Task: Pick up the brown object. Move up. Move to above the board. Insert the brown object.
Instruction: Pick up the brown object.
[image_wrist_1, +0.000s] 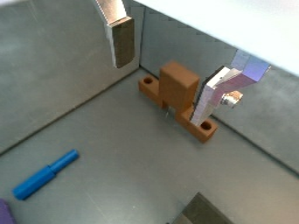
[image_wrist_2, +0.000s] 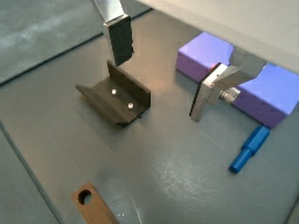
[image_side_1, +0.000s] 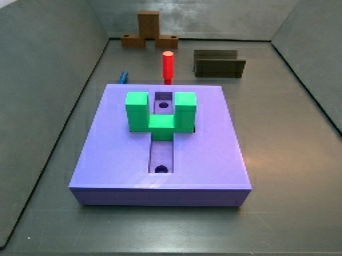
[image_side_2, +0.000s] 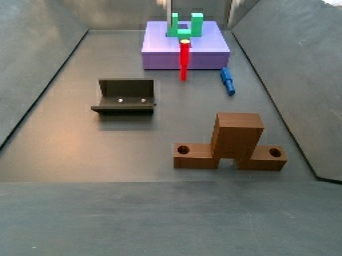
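I should next grab the brown object's upright block, so its long bar with holes can fit the board (image_side_1: 207, 145).
The brown object (image_wrist_1: 176, 87) is a light-brown piece with a tall block on a long bar that has a round hole at each end. It stands on the grey floor against the wall, and it shows in both side views (image_side_1: 144, 30) (image_side_2: 234, 143). My gripper (image_wrist_1: 160, 90) is open and empty, well above the floor. In that wrist view the brown object appears between the fingers (image_wrist_1: 121, 42), untouched. The gripper also shows in a wrist view (image_wrist_2: 158, 88). The lavender board (image_side_1: 207, 145) with its green U-shaped block (image_side_1: 163, 111) lies apart (image_side_2: 160, 55) (image_wrist_2: 193, 61).
The dark fixture (image_wrist_2: 117, 98) stands on the floor (image_side_2: 124, 97) (image_side_1: 218, 64). A red cylinder (image_side_1: 168, 66) stands upright by the board's edge (image_side_2: 183, 57). A small blue peg (image_wrist_1: 47, 175) lies on the floor beside the board (image_wrist_2: 249, 149) (image_side_2: 227, 80). Grey walls enclose the floor.
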